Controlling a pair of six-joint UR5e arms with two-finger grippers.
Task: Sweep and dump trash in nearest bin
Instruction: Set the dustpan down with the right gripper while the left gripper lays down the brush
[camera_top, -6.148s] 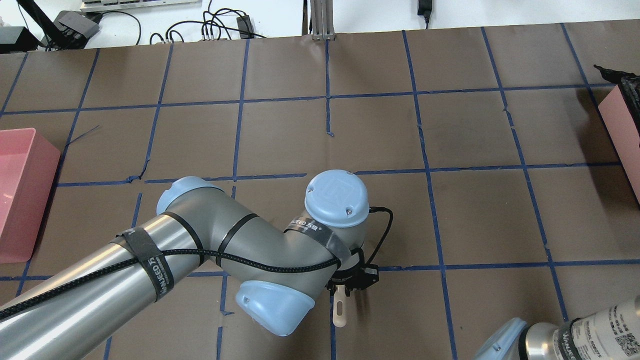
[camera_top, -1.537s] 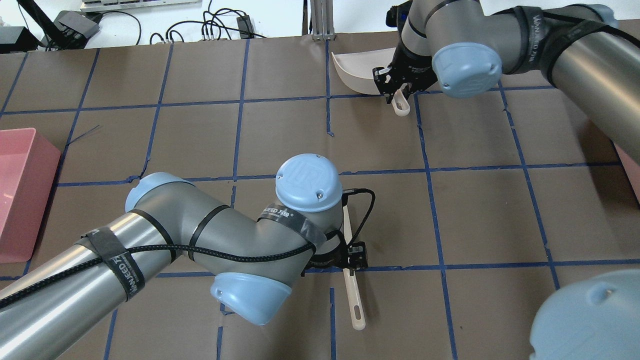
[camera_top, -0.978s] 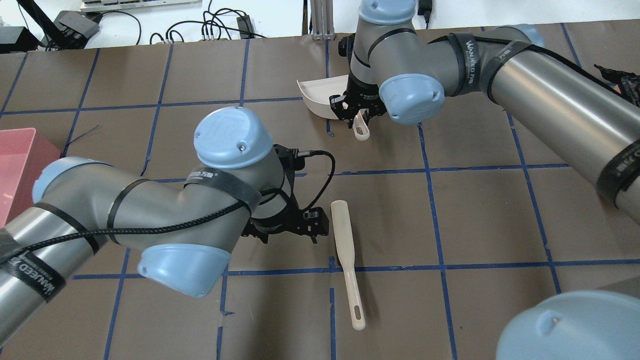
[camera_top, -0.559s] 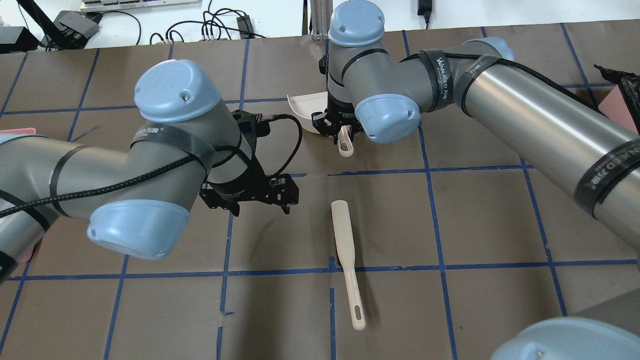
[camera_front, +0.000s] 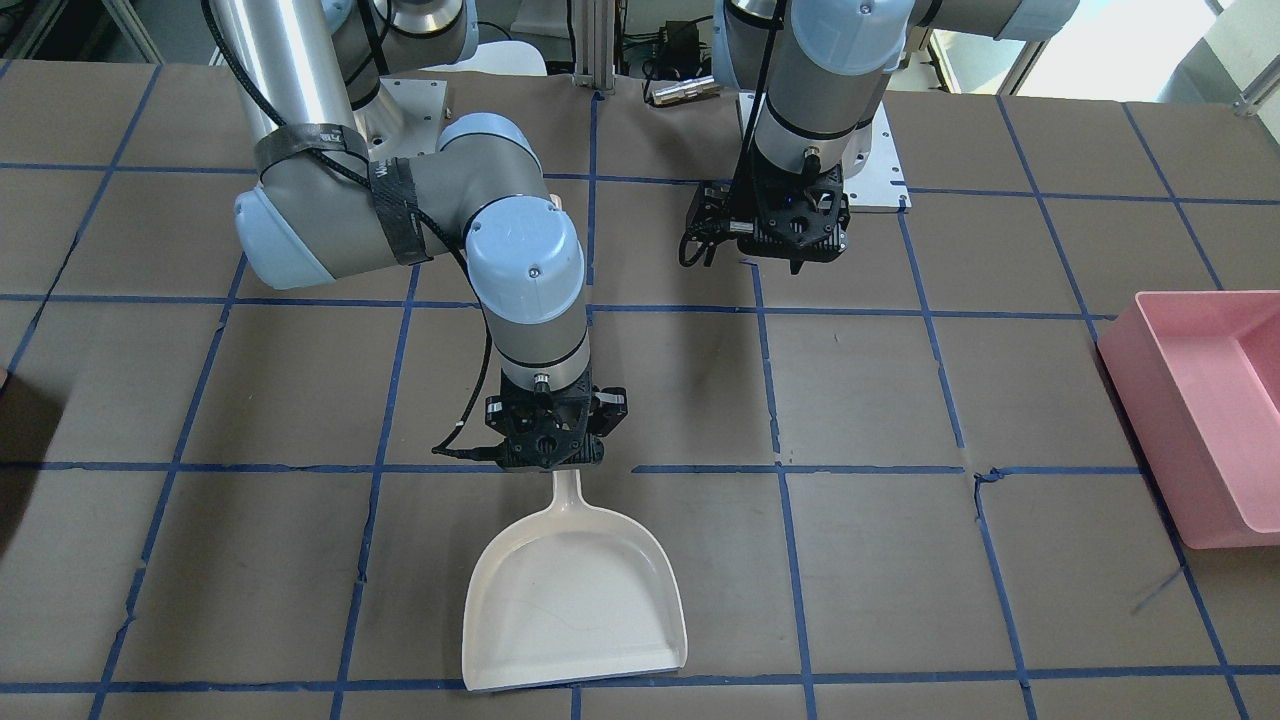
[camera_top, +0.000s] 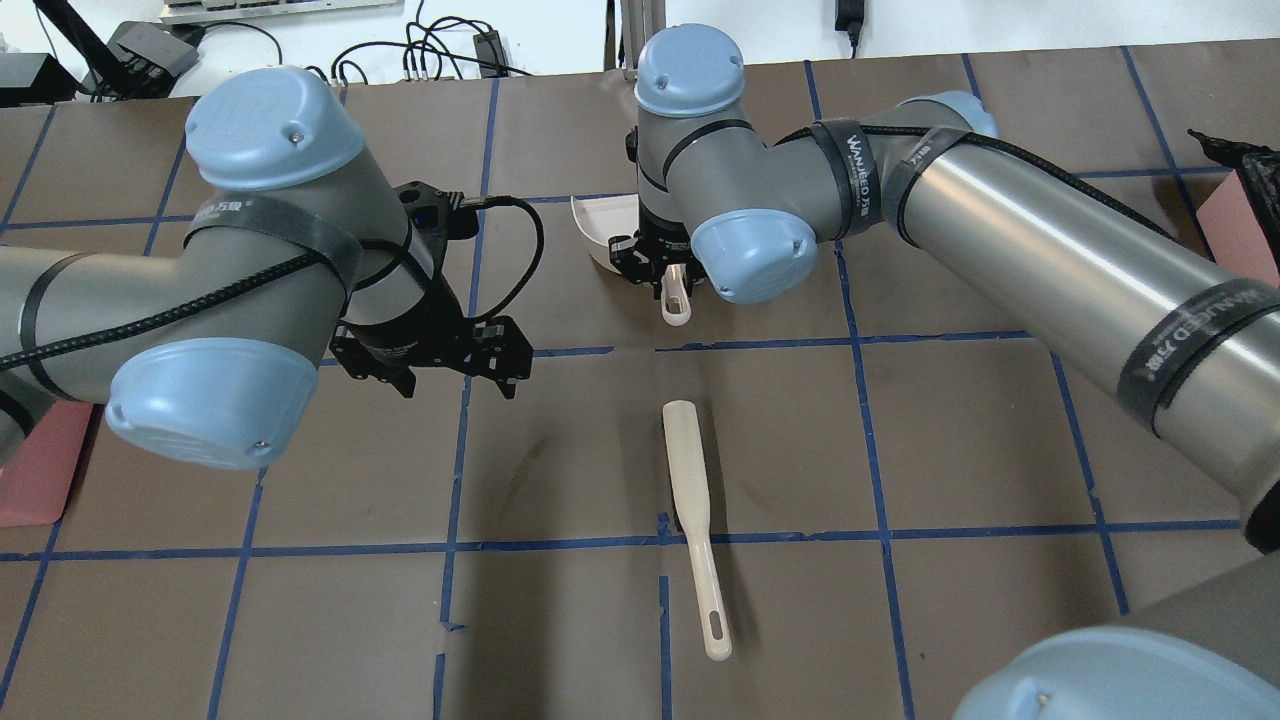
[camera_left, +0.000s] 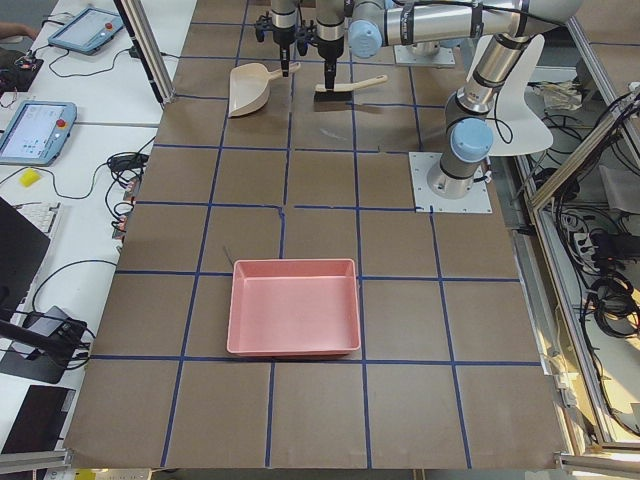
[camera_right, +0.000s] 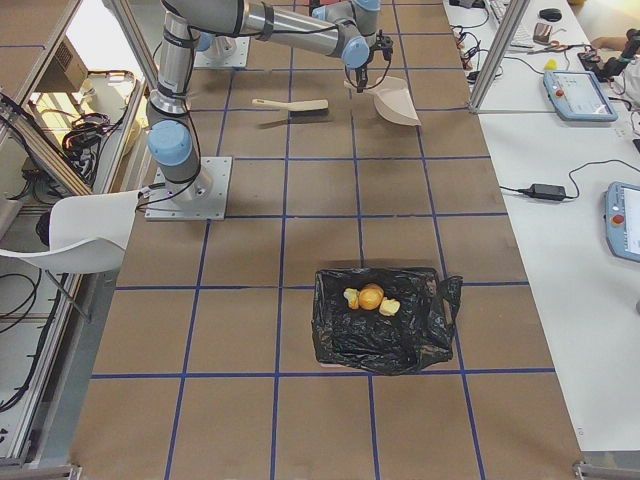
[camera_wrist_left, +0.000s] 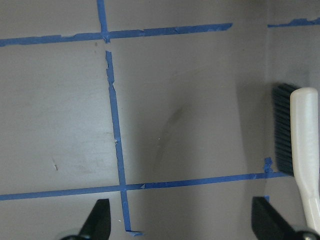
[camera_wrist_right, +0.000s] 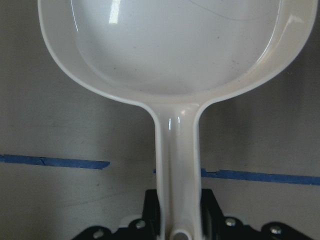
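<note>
The dustpan's wide front edge (camera_front: 576, 679) meets the table, and the dustpan would settle flat there, so my right gripper opens next.
The trash (camera_right: 371, 298), a tan lump and two pale pieces, lies inside the black-bag-lined bin (camera_right: 420, 335) in the exterior right view. My right gripper (camera_front: 548, 462) (camera_top: 668, 281) (camera_wrist_right: 176, 222) is shut on the handle of the empty white dustpan (camera_front: 575, 600) (camera_wrist_right: 165, 45) (camera_top: 592, 222). A cream brush (camera_top: 690, 500) (camera_wrist_left: 304, 150) lies flat on the table, apart from both grippers. Left of the brush my left gripper (camera_top: 440, 358) (camera_wrist_left: 185, 227) (camera_front: 790, 228) hangs open with nothing between its fingers (camera_wrist_left: 98, 221).
A pink bin (camera_left: 293, 305) (camera_front: 1200, 400) stands at the robot's left end of the brown gridded table; my left arm hides most of it overhead. The black-bagged bin's edge (camera_top: 1235, 150) shows at the far right. Cables and tablets lie beyond the table's far edge.
My left gripper let go of the brush, opened and moved left and up the overhead view. The right arm came in with the dustpan, moving left toward the middle.
</note>
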